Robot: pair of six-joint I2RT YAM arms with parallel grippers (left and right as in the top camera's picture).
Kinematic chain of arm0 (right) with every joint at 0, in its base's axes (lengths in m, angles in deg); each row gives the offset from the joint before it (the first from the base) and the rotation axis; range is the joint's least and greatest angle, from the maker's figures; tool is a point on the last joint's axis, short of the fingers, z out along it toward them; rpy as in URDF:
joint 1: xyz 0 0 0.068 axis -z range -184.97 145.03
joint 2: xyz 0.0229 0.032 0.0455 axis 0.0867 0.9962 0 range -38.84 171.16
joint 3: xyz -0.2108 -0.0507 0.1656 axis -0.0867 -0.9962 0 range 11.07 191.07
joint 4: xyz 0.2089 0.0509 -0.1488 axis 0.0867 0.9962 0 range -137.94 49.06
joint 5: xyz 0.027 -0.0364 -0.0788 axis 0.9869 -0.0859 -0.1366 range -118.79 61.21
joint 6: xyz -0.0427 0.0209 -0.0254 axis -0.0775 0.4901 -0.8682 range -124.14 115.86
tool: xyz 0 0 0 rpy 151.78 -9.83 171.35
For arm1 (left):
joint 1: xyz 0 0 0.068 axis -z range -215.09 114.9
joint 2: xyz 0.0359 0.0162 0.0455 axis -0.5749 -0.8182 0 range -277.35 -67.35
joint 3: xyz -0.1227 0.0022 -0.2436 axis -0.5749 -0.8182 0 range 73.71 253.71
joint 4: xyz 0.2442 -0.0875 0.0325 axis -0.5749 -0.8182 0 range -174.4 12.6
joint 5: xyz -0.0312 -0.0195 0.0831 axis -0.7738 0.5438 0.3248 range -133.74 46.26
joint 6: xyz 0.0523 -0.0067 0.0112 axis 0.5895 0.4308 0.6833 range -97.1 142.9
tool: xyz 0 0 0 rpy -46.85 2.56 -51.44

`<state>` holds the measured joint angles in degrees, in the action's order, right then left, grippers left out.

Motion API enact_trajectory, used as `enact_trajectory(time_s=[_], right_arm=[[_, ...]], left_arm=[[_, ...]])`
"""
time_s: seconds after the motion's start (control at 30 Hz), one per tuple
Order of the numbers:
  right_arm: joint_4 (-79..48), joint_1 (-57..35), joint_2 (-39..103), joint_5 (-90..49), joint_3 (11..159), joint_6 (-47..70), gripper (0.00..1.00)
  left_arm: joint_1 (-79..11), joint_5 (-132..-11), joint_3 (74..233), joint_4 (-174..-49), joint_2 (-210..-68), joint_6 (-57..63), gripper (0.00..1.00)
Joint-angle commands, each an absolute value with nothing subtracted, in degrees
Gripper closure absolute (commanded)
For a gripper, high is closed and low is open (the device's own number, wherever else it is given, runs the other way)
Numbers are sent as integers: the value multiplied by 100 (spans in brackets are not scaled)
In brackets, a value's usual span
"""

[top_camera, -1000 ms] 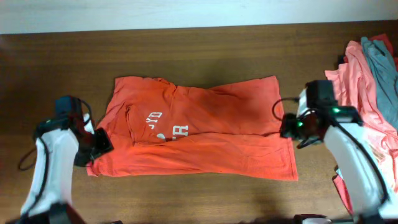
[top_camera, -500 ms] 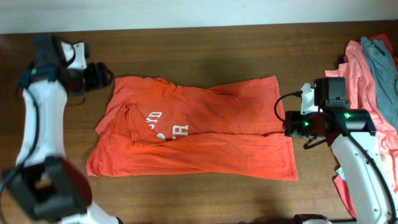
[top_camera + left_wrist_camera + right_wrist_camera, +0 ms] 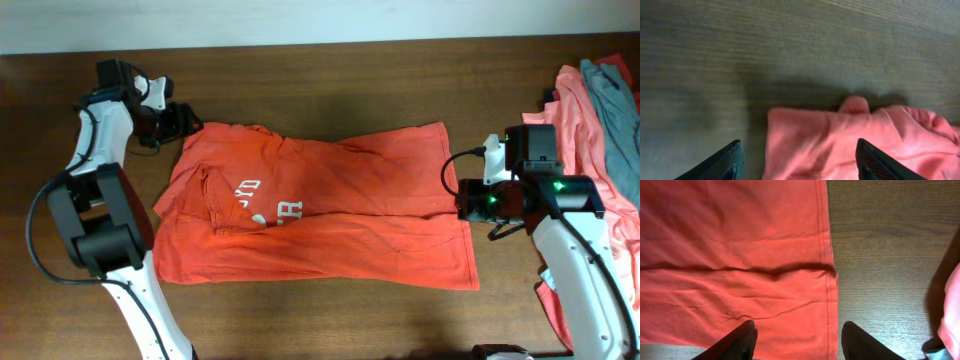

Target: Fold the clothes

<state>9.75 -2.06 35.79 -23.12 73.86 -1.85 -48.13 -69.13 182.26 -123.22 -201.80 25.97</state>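
Note:
The far edge of the T-shirt (image 3: 320, 210) needs to be folded toward me. My left gripper should next grab the T-shirt by its bunched far corner (image 3: 207, 132).
An orange-red T-shirt (image 3: 320, 210) with white chest print lies spread across the table, its lower part folded up over the upper. My left gripper (image 3: 182, 122) is at the shirt's far left corner. In the left wrist view it (image 3: 800, 165) stands open, with the bunched corner of the shirt (image 3: 840, 140) lying between the two fingers. My right gripper (image 3: 466, 200) hovers at the shirt's right hem. In the right wrist view it (image 3: 800, 342) is open, straddling the stitched hem (image 3: 828, 285) above the fabric, holding nothing.
A pile of salmon-pink shirts (image 3: 585, 140) with a grey garment (image 3: 615, 95) on top lies at the table's right edge, just behind my right arm. Bare dark wood surrounds the T-shirt (image 3: 320, 90). A pale wall runs along the back.
My left arm has swung from the shirt's near left corner up to its far left corner. The near left edge has settled slightly rightward. The right gripper has barely shifted.

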Motion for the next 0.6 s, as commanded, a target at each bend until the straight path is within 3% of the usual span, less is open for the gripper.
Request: enact_trajectory(time_s=[0.0,0.47,0.57], right_arm=[[995,-195,3557,-2327,7436,-244,40],[1078,-195,3557,-2327,7436,-244,40],[1082,-195,3557,-2325,7436,-244,40]], left_arm=[[-4826,-7261,18374,-12089,-20253,2731,32],[-4820,-7510,18363,-12113,-20615,2706,35],[-4820,-7639,18363,-12113,-20681,2706,39]])
